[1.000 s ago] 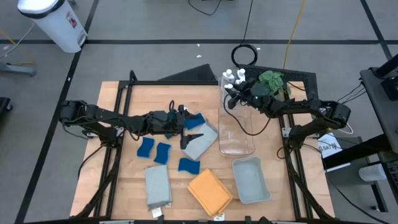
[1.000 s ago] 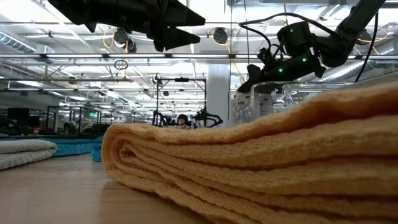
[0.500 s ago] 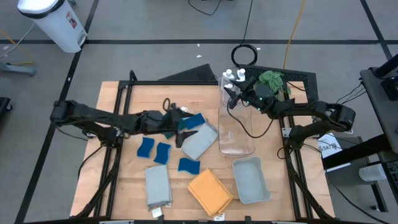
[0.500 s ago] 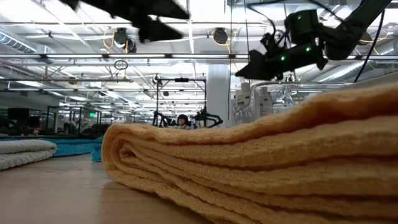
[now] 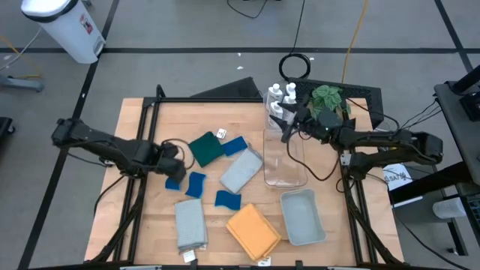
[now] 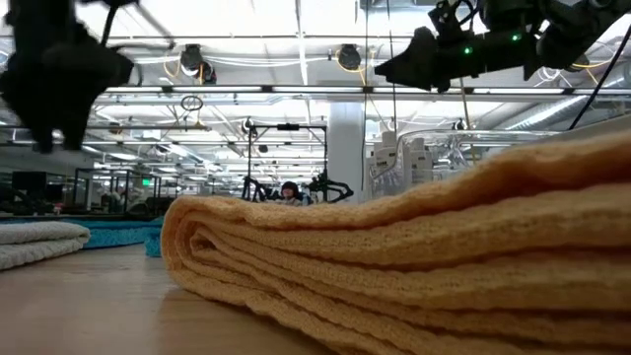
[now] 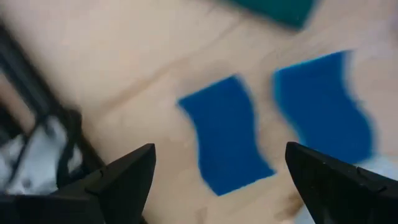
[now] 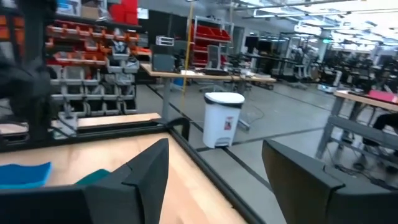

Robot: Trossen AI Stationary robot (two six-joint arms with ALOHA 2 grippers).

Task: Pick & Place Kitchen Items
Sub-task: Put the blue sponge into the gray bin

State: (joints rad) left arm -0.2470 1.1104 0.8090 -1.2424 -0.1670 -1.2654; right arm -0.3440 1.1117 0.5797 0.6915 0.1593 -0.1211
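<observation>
Next, the left gripper takes hold of the sponge across its middle [image 5: 172, 187], by its long sides, to put the blue sponge into the pale tray [image 5: 303, 217].
My left gripper [image 5: 171, 161] is open and empty, raised well above the table. It stands over two blue sponges [image 5: 175, 178] [image 5: 196, 184], which show between its fingers in the left wrist view [image 7: 227, 143] [image 7: 323, 118]. A dark teal cloth [image 5: 204, 148], a blue sponge [image 5: 235, 145] and a grey cloth [image 5: 241, 171] lie flat to its right. Another sponge [image 5: 227, 199], a second grey cloth [image 5: 190, 223] and an orange cloth [image 5: 253, 230] lie nearer the front. White bottles [image 5: 275, 93] stand at the far edge. My right gripper [image 5: 289, 127] is open and empty, raised over the clear bin's far end.
The clear bin [image 5: 285, 157] stands right of centre with the pale tray [image 5: 302, 216] in front of it. A green plant [image 5: 328, 97] stands at the far right. The orange cloth [image 6: 414, 247] fills the low view's foreground. Bare wood lies at the far left.
My left gripper has drawn back toward the table's left edge, from over the teal cloth and grey cloth to the two left sponges. The teal cloth now lies uncovered and flat. My right gripper has risen a little over the bin.
</observation>
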